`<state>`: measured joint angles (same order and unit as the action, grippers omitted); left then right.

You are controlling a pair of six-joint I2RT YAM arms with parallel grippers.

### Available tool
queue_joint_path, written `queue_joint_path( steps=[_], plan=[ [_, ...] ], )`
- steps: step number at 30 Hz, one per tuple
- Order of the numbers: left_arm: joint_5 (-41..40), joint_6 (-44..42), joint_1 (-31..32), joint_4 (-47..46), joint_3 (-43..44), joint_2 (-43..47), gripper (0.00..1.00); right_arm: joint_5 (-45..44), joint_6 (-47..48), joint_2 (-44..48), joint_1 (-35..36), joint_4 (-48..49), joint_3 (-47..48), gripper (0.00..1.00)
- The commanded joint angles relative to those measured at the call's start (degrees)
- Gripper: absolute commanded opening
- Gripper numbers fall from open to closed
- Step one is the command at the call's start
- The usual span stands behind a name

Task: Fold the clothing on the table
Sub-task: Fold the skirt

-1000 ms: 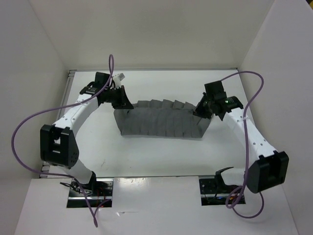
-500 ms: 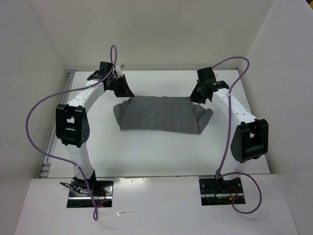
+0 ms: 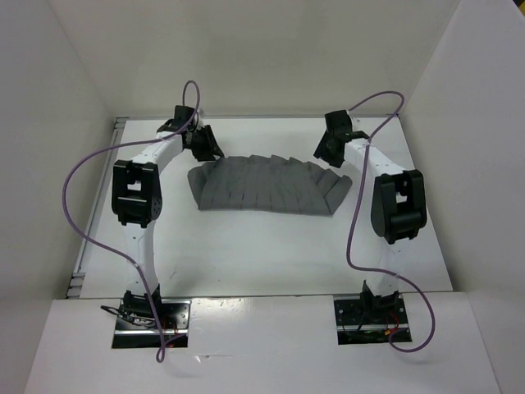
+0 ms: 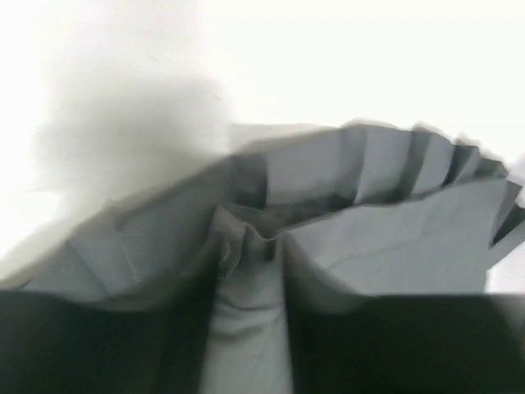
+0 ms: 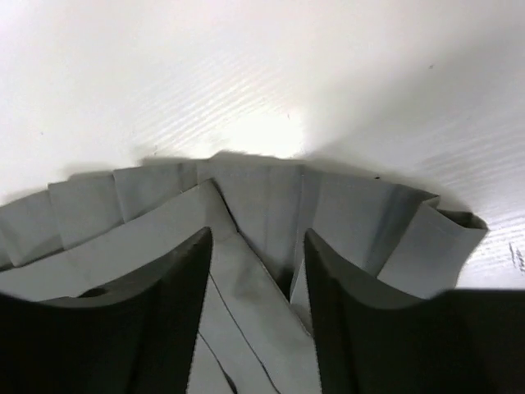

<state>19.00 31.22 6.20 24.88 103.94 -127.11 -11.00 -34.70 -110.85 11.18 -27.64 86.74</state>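
I need to fold that end of the clothing inward over the rest, so my right gripper needs to grab the clothing point(image 3: 262, 185) close to its near edge next and leave the middle of the clothing free.
The clothing point(image 3: 262, 185) is a grey pleated skirt lying doubled over in a wide band on the far half of the white table point(image 3: 246, 254). My left gripper point(image 3: 208, 151) is at its far left corner and my right gripper point(image 3: 327, 153) at its far right corner. In the left wrist view, which is blurred, the left gripper point(image 4: 251, 256) has its jaws apart over a puckered ridge of the clothing point(image 4: 385, 222). In the right wrist view the right gripper point(image 5: 257, 240) stands open, with the clothing point(image 5: 246, 197) lying flat and loose between the fingers.
White walls close the table in at the back point(image 3: 262, 57), left and right. Both arms reach far forward, with the left elbow point(image 3: 135, 194) and right elbow point(image 3: 399, 205) raised beside the skirt. Purple cables point(image 3: 74, 205) loop outward from each arm.
Both arms have carried the skirt's held edge away toward the back wall and set it down. Both grippers have gone from shut on the fabric to jaws apart.
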Motion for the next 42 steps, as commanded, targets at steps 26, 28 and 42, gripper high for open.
queue_joint_path(
  steps=[26,28,42],
  plan=[
    [20.0,-0.7,0.4,-15.7,-26.3,26.8,0.34,29.5,8.1,12.2,-9.8,2.4,-24.2,0.89],
    [20.0,-0.7,0.4,-15.7,-27.0,26.8,0.34,30.1,8.6,10.9,-9.8,3.5,-24.2,0.89],
    [25.2,-1.4,1.5,-15.8,-29.6,23.2,0.39,34.8,8.1,4.9,-9.8,5.8,-22.5,0.83]
  ],
)
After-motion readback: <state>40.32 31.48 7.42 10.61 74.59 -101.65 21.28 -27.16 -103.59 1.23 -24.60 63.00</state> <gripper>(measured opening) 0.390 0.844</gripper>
